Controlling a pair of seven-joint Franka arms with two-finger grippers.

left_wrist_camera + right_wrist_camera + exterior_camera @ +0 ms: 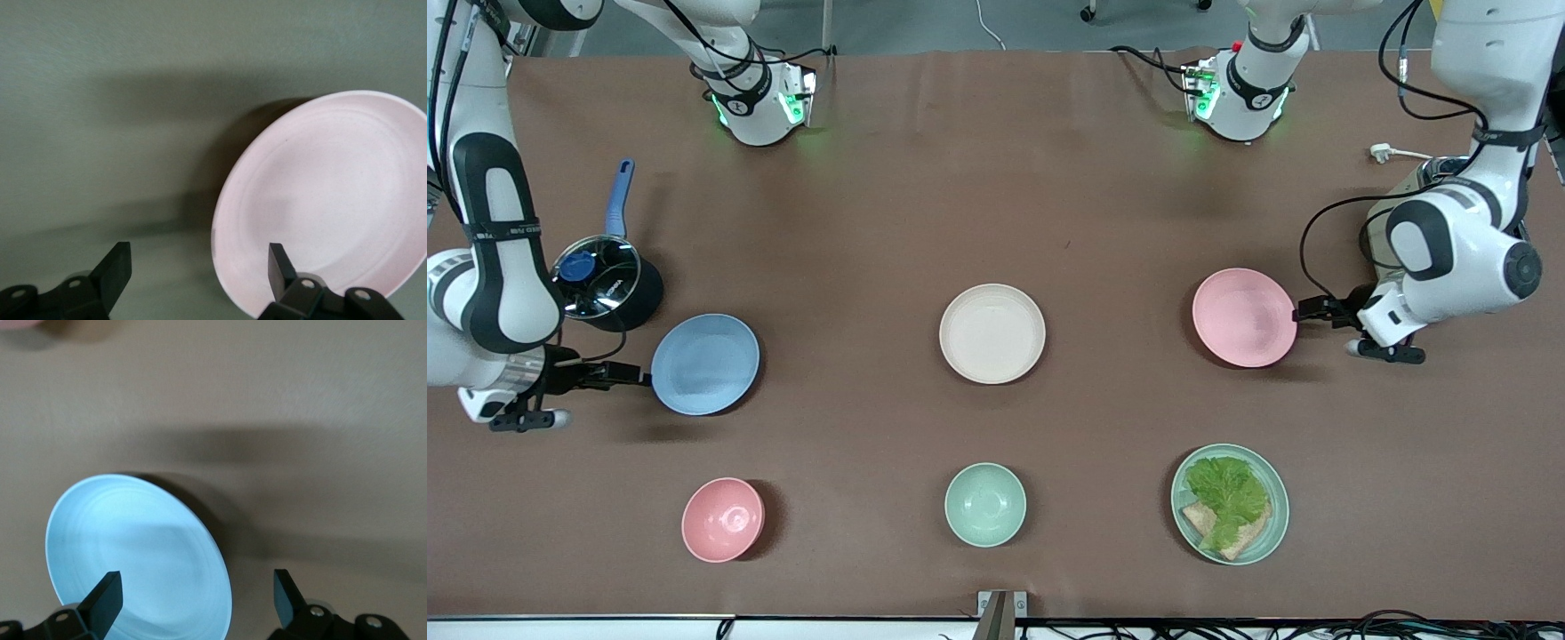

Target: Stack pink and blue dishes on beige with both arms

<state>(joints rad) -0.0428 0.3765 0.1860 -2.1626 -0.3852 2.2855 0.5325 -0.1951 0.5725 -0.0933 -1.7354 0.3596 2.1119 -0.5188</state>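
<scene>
I will grab the blue plate by its outer rim (655,373) with my right gripper. Then my right gripper can stack it on the pink plate, once that one is on the beige plate (992,333).
The beige plate (992,333) lies bare in the middle of the table. Toward the right arm's end lies the blue plate (705,364) (137,560). My right gripper (633,377) (193,583) is open at its outer rim, one finger over the plate and the other off its edge. Toward the left arm's end lies the pink plate (1244,317) (327,200). My left gripper (1307,310) (197,257) is open at that rim in the same way, the plate's edge between its fingers.
A dark pot with a glass lid and blue handle (607,277) stands beside the blue plate, by the right arm. Nearer the front camera sit a pink bowl (723,519), a mint-green bowl (985,504) and a mint-green plate (1276,524) carrying lettuce and bread.
</scene>
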